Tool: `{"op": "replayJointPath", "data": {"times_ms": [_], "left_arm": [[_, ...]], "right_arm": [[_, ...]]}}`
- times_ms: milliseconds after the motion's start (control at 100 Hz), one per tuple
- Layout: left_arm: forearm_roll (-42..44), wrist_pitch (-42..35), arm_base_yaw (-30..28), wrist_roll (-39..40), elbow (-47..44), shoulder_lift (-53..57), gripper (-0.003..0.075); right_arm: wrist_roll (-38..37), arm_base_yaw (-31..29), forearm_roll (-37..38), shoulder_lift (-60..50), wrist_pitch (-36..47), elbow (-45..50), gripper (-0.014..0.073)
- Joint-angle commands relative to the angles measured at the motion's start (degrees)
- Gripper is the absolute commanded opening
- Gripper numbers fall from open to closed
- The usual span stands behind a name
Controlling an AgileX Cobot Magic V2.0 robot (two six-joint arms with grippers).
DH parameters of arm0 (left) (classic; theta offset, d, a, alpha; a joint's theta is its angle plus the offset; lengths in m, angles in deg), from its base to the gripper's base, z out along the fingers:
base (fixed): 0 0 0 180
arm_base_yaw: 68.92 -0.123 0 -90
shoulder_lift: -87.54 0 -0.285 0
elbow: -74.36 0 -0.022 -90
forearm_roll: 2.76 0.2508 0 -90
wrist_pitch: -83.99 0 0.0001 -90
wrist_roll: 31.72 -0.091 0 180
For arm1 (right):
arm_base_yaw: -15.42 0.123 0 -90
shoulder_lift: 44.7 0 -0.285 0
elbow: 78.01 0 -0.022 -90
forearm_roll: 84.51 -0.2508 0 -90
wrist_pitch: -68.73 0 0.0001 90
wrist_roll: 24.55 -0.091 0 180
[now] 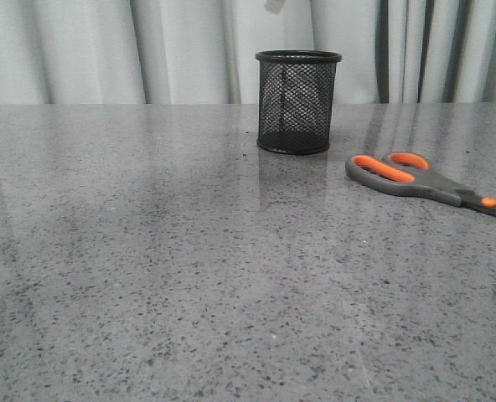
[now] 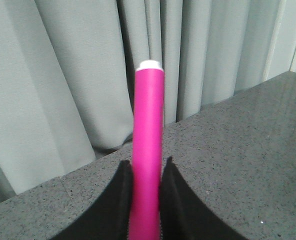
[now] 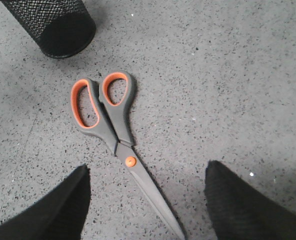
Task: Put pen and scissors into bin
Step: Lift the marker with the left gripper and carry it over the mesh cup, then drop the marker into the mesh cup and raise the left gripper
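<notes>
My left gripper holds the pink pen, and the bin's black rim (image 1: 298, 57) and mesh show clear of the pen. My left gripper needs to keep holding the pen and lower about 7 cm first, then let go so that the pen drops into the bin.
The black wire-mesh bin (image 1: 298, 102) stands upright at the back middle of the table; it also shows in the right wrist view (image 3: 55, 25). The scissors (image 1: 428, 180) lie flat, closed, to the right of the bin, handles toward it. In the right wrist view the scissors (image 3: 113, 130) lie between and beyond my open right gripper (image 3: 147, 172), whose fingers straddle the blades above the table. My left gripper (image 2: 147, 167) is shut on the pink pen (image 2: 148, 145), which points out from the jaws toward the curtain. Neither gripper shows in the front view.
The grey speckled table (image 1: 189, 276) reaches back to a pale curtain (image 1: 105, 50). In the left wrist view the table's far edge (image 2: 213, 107) runs along the curtain (image 2: 63, 75).
</notes>
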Motion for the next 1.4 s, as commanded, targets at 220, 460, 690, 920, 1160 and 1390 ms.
{"op": "replayJointPath", "data": {"times_ms": [220,460,690,920,1160,1390], "left_arm": [[-2.0,-5.9,0.8,0.7,6.0,-3.6,-0.0019],[-3.2,-4.4,0.8,0.7,6.8,-6.7,-0.0018],[-3.2,-4.0,0.8,0.7,6.8,-7.5,0.0036],[-3.3,-4.5,0.8,0.7,6.8,-7.6,0.0306],[-1.2,-4.3,0.6,0.0,6.8,-3.4,0.0327],[1.3,5.1,-4.2,0.0,6.8,4.3,0.0298]], "right_arm": [[0.6,-0.2,-1.4,0.0,2.6,-2.1,0.0443],[0.6,-0.2,-1.4,0.0,2.6,-2.1,0.0443],[0.6,-0.2,-1.4,0.0,2.6,-2.1,0.0442],[0.6,-0.2,-1.4,0.0,2.6,-2.1,0.0442],[0.7,-0.2,-1.4,0.0,3.0,-2.1,0.0442],[0.7,-0.2,-1.5,0.0,3.8,-2.1,0.0442]]}}
